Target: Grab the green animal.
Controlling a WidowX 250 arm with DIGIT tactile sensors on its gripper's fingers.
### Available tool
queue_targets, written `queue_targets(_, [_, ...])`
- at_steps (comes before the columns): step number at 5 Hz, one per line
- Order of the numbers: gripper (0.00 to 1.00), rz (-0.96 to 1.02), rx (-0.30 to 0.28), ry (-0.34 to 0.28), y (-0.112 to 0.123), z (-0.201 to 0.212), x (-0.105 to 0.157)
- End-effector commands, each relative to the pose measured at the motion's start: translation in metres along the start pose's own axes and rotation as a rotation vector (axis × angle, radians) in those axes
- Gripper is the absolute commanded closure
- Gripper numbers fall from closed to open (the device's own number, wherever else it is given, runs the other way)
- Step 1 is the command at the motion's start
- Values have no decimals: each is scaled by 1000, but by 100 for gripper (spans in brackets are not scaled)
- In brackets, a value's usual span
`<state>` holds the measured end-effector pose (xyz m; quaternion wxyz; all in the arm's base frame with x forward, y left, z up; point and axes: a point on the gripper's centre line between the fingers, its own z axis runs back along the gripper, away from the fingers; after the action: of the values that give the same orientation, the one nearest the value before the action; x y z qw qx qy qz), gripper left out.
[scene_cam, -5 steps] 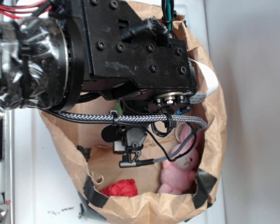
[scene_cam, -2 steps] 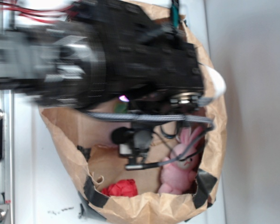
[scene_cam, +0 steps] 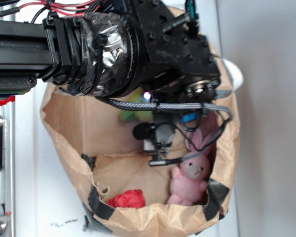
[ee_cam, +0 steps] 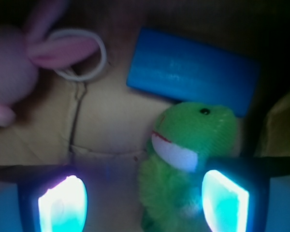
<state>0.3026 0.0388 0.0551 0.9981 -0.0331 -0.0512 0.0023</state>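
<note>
Next, my gripper picks up the green plush by its darker green head (ee_cam: pixel 198 126) to take it out of the paper bag.
The green animal (ee_cam: pixel 183 164) is a fuzzy lime-green plush with a darker green head and pale snout. In the wrist view it lies on the brown paper floor of the bag, between my two glowing fingers and closer to the right finger (ee_cam: pixel 225 200). My gripper (ee_cam: pixel 145 203) is open, its jaws wide apart with the plush's body between them. In the exterior view only a bit of the green plush (scene_cam: pixel 133 114) shows under my arm, and the jaws themselves are hidden by the arm.
A pink plush bunny (scene_cam: pixel 190 173) (ee_cam: pixel 19 63) sits in the brown paper bag (scene_cam: pixel 153 219). A blue block (ee_cam: pixel 193 70) lies behind the green plush, beside a white ring (ee_cam: pixel 84 55). A red object (scene_cam: pixel 127 199) lies near the bag's front wall.
My arm has swung and shifted right and deeper into the bag. A bit of the green plush now shows under the arm.
</note>
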Motion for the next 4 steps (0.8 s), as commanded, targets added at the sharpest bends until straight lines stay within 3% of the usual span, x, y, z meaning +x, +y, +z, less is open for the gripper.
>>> queue_targets(1, [0, 79, 89, -31, 23, -7, 30])
queue_targets(4, [0, -18, 238, -81, 15, -33, 4])
